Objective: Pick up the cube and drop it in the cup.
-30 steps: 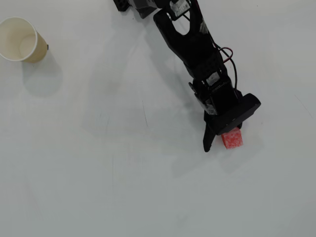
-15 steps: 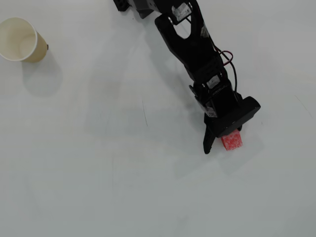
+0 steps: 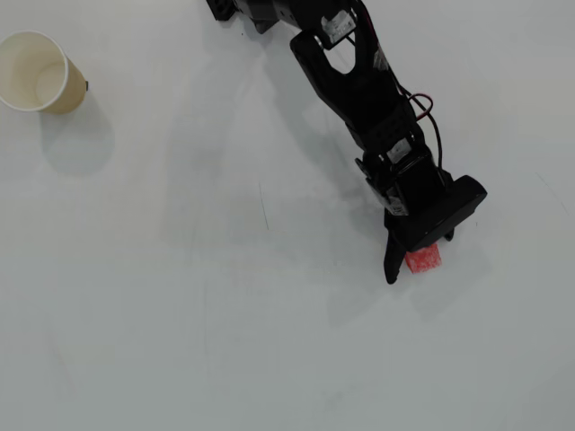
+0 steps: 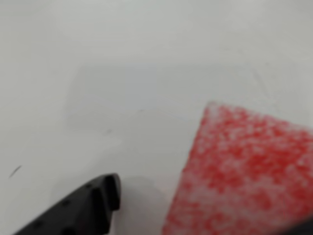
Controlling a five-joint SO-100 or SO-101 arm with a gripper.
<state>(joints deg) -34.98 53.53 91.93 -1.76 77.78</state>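
Note:
I need to drop the red-pink speckled cube [image 3: 425,260] in the cream-white paper cup, so my gripper needs to grab it by its opposite sides next.
The small red-pink speckled cube [image 3: 425,260] lies on the white table at the right in the overhead view. My gripper [image 3: 420,259] is lowered over it, with the cube between the jaws. In the wrist view the cube [image 4: 244,171] fills the lower right, and one black finger [image 4: 93,205] stands to its left with a gap of bare table between them. The other jaw only shows as a dark edge at the bottom right corner. The gripper is open around the cube. The cream-white paper cup [image 3: 74,93] stands upright and empty at the far top left.
The black arm [image 3: 359,81] reaches in from the top edge of the overhead view, with red and black wires along it. White tabletop [image 3: 225,269] lies between the cube and the cup.

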